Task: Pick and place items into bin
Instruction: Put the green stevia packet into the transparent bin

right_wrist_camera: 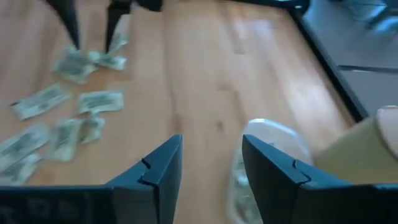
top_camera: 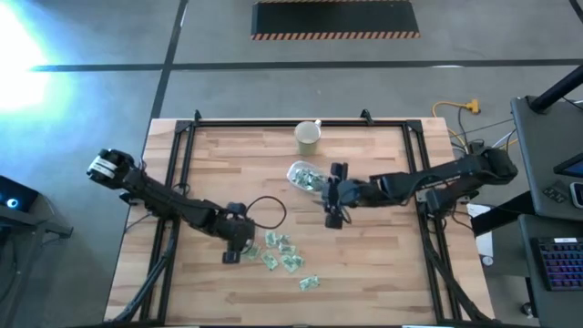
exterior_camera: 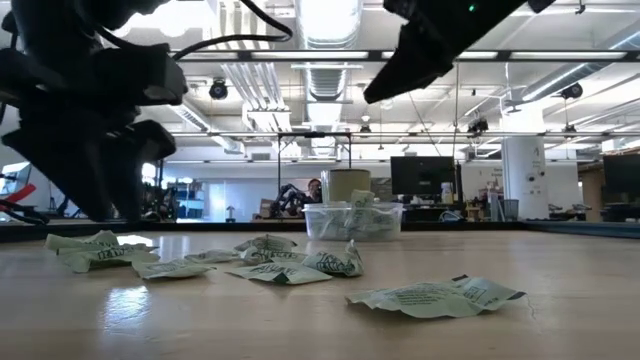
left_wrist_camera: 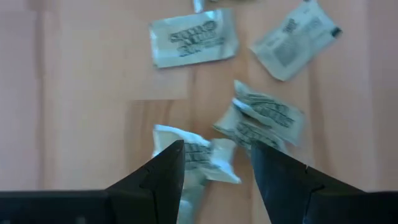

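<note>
My left gripper should next close on the packet between its fingers. Then it can add another item to the clear bin (top_camera: 305,176).
Several pale-green-and-white packets (top_camera: 281,257) lie loose on the wooden table near its front middle; the low view shows them crumpled and flat (exterior_camera: 280,268). My left gripper (top_camera: 239,248) hangs open low over the left end of this scatter. Its fingers stand on either side of one crumpled packet (left_wrist_camera: 202,158) without plainly touching it. The clear bin (top_camera: 305,176) stands at the table's middle with several packets inside (exterior_camera: 352,220). My right gripper (top_camera: 326,194) is open and empty, raised just right of the bin (right_wrist_camera: 273,146).
A pale cream cup (top_camera: 308,137) stands at the far edge behind the bin. A black cable loop (top_camera: 266,210) lies between the two arms. A dark frame rail (top_camera: 301,125) runs around the table. Bare wood stretches along the near right.
</note>
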You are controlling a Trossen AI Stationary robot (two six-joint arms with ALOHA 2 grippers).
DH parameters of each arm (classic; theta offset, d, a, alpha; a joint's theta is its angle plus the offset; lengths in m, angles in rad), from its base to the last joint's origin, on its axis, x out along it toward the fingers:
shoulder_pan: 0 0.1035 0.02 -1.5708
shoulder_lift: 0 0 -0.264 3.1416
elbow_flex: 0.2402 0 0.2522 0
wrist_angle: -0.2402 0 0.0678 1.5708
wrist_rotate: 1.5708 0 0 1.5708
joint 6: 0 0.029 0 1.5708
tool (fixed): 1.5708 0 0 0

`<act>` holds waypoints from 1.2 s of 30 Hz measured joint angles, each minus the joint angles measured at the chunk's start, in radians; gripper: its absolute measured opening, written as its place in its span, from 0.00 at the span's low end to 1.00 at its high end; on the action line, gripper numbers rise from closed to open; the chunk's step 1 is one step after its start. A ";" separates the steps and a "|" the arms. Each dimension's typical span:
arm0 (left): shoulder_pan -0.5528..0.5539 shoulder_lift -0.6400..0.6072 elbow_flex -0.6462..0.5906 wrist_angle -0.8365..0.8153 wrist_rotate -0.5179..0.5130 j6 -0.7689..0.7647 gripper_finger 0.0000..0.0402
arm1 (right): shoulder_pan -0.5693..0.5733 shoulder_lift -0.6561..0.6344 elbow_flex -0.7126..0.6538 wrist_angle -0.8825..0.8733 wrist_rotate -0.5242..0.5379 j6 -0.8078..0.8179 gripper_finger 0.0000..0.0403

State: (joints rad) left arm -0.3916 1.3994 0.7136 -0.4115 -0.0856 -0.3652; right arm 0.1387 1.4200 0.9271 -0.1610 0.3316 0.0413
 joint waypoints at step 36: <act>-0.023 0.105 0.015 0.003 -0.104 0.008 0.04 | 0.158 0.055 -0.004 -0.024 0.010 0.013 0.24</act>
State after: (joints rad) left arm -0.4145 1.5041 0.7288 -0.4088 -0.1892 -0.3574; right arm 0.2970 1.4746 0.9234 -0.1848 0.3416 0.0540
